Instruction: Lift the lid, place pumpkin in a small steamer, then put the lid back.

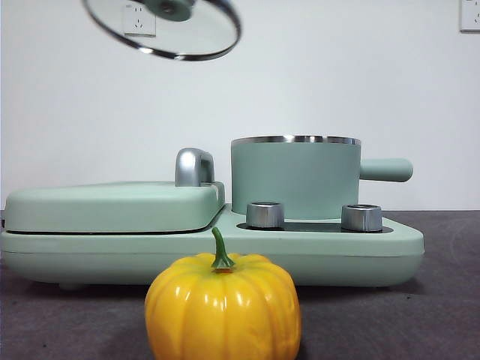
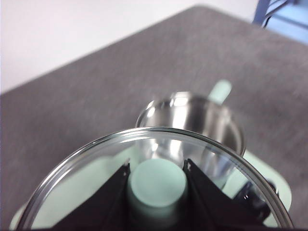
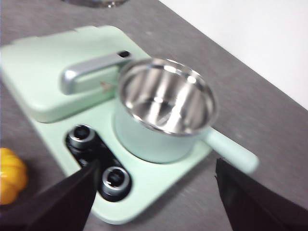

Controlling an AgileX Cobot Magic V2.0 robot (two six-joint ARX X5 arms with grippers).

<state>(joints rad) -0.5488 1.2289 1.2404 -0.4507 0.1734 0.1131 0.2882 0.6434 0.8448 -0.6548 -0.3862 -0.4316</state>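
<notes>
The robot's right gripper will next take hold of the pumpkin to put it inside the open steamer, and it will grab the pumpkin by its round ribbed body.
The glass lid hangs tilted high in the air at the upper left of the front view. My left gripper is shut on its mint-green knob, and the steel rim arcs around the jaws. The small steamer stands uncovered on its base, its shiny bare inside showing nothing in it. On the table in front of the base sits the yellow-orange pumpkin, also at the edge of the right wrist view. My right gripper hovers open above the small steamer's side handle.
The flat griddle cover with its chrome handle lies left of the small steamer on the same mint-green base. Two steel dials stand at the base's front. Grey table surrounds it.
</notes>
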